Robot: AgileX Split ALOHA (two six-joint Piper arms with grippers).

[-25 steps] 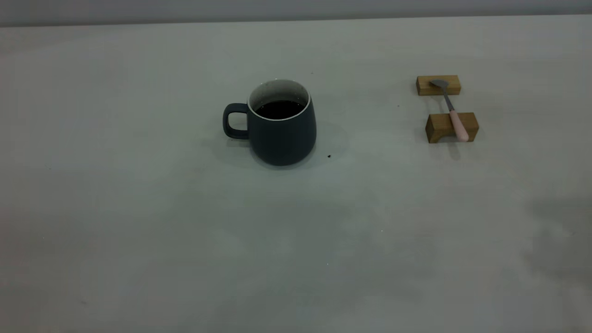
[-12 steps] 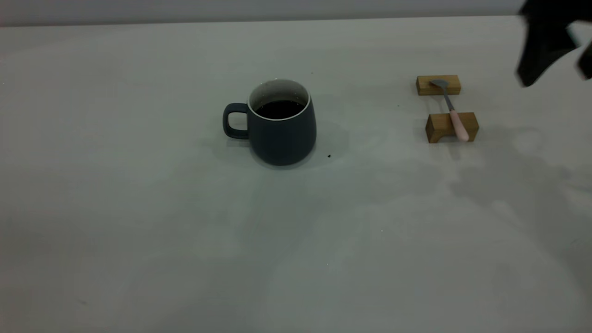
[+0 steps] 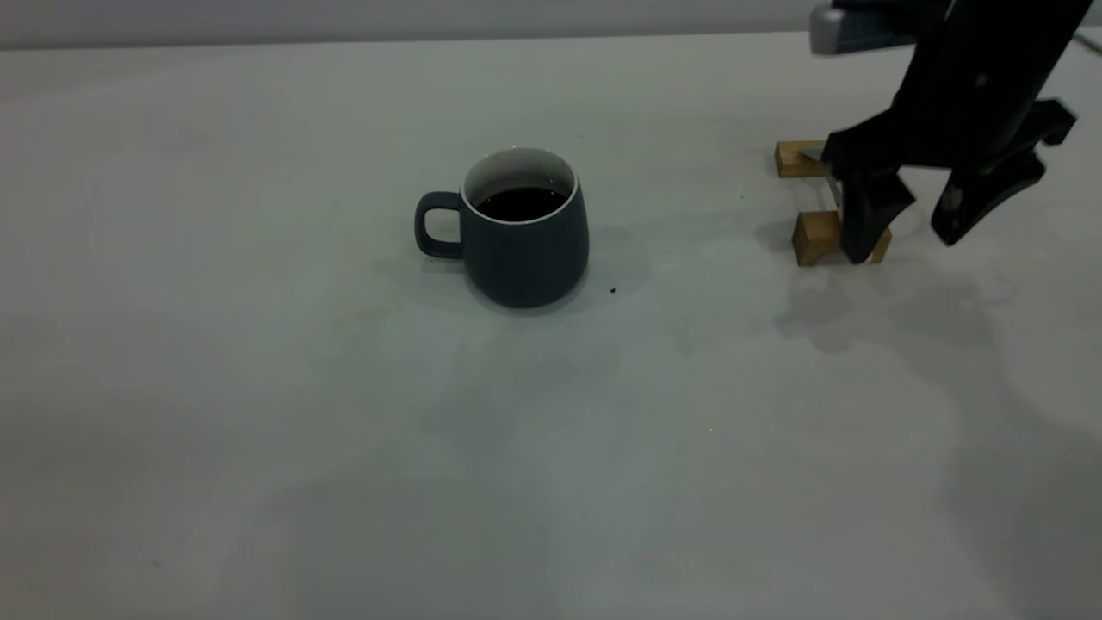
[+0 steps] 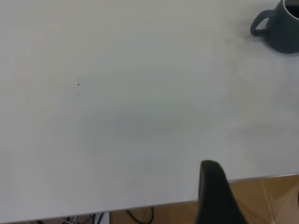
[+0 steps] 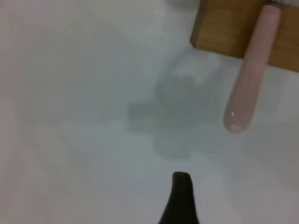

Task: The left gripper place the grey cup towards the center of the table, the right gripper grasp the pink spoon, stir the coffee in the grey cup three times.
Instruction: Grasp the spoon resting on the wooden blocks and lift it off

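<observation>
The table shows between the fingertip of my right gripper and the pink spoon's handle (image 5: 248, 81), so my fingers would miss if I closed now. My right gripper needs to move down about 4 cm to the handle first, then close.
The grey cup (image 3: 525, 250) stands upright near the middle of the table (image 3: 258, 413), handle to the left, with dark coffee (image 3: 521, 204) inside. The pink spoon (image 5: 250, 79) lies across two wooden blocks; in the exterior view only its grey bowl (image 3: 814, 155) shows behind the arm. My right gripper (image 3: 908, 232) hangs open just over the near block, one finger (image 3: 861, 228) in front of the spoon's handle and the other to its right. My left gripper (image 4: 254, 186) is out of the exterior view, pulled back at the table's edge, open and far from the cup (image 4: 282, 30).
Two tan wooden blocks hold the spoon: the far one (image 3: 794, 159) under its bowl, the near one (image 3: 812, 237) under its handle. A small dark speck (image 3: 613, 291) lies right of the cup. The table edge (image 4: 140, 205) and brown floor show by the left finger (image 4: 212, 196).
My right arm has come in from the upper right and dropped down over the wooden blocks and spoon. The cup and spoon have not moved.
</observation>
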